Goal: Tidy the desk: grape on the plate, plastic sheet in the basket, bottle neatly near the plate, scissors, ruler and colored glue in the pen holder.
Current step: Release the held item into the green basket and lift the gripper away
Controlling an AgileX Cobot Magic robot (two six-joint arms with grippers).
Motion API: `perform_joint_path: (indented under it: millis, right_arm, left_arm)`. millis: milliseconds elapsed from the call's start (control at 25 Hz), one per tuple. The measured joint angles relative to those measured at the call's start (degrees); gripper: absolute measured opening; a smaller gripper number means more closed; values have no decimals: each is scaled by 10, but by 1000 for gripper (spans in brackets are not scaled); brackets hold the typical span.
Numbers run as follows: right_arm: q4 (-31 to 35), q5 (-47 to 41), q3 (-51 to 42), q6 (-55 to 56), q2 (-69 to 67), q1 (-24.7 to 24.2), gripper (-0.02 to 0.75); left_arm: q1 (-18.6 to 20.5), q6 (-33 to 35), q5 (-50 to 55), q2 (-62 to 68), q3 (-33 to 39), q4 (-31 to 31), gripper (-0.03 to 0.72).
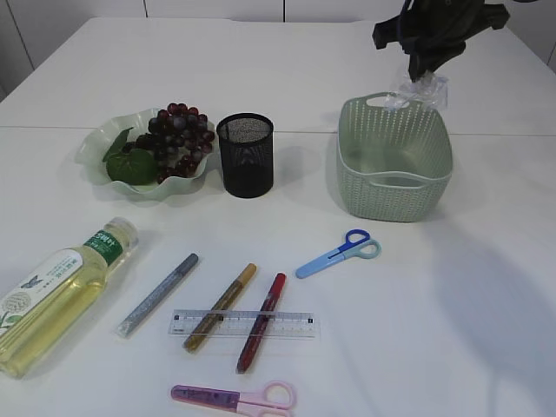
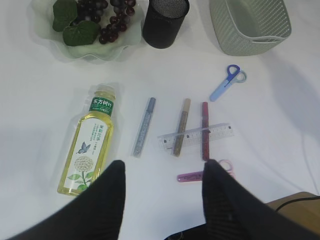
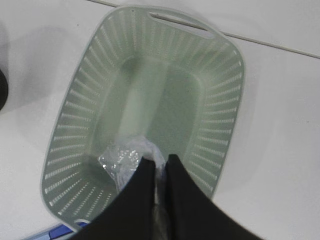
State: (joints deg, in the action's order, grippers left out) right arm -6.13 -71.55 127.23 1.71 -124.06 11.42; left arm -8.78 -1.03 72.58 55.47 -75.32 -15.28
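Observation:
The clear plastic sheet (image 3: 122, 160) is hanging over the inside of the green basket and would lie inside, so my right gripper needs to open now.
My right gripper (image 3: 160, 160) is shut on the crumpled clear plastic sheet (image 3: 122, 160), which hangs over the near end of the green basket (image 1: 395, 156), above its rim. The grape (image 1: 178, 139) lies on the green plate (image 1: 95, 148). The bottle (image 1: 56, 295) lies on its side at the front left. Silver (image 1: 158, 295), gold (image 1: 220, 307) and red (image 1: 261, 322) glue pens lie by the clear ruler (image 1: 295, 324). Blue scissors (image 1: 339, 254) and pink scissors (image 1: 239, 398) lie flat. My left gripper (image 2: 162, 167) hovers open above the pink scissors (image 2: 190, 176), holding nothing.
The black mesh pen holder (image 1: 245, 155) stands between plate and basket. A seam crosses the white table behind them. The gold and red pens lie across the ruler. The left arm does not show in the exterior view.

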Motion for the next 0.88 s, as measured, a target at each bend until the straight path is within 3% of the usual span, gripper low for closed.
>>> perform_joint_path:
  millis: [160, 280, 480, 560, 880]
  right_arm:
    - [0, 0, 0, 1, -1, 0, 54]
    - [0, 0, 0, 1, -1, 0, 123]
    - [0, 0, 0, 27, -1, 0, 407]
    - [0, 0, 0, 31, -1, 0, 475]
    - [1, 0, 0, 36, -1, 0, 518]
  left_arm:
    - [0, 0, 0, 0, 0, 0, 369]
    - [0, 0, 0, 0, 0, 0, 369]
    - [0, 0, 0, 0, 0, 0, 369]
    - [0, 0, 0, 0, 0, 0, 369]
    - [0, 0, 0, 0, 0, 0, 369]
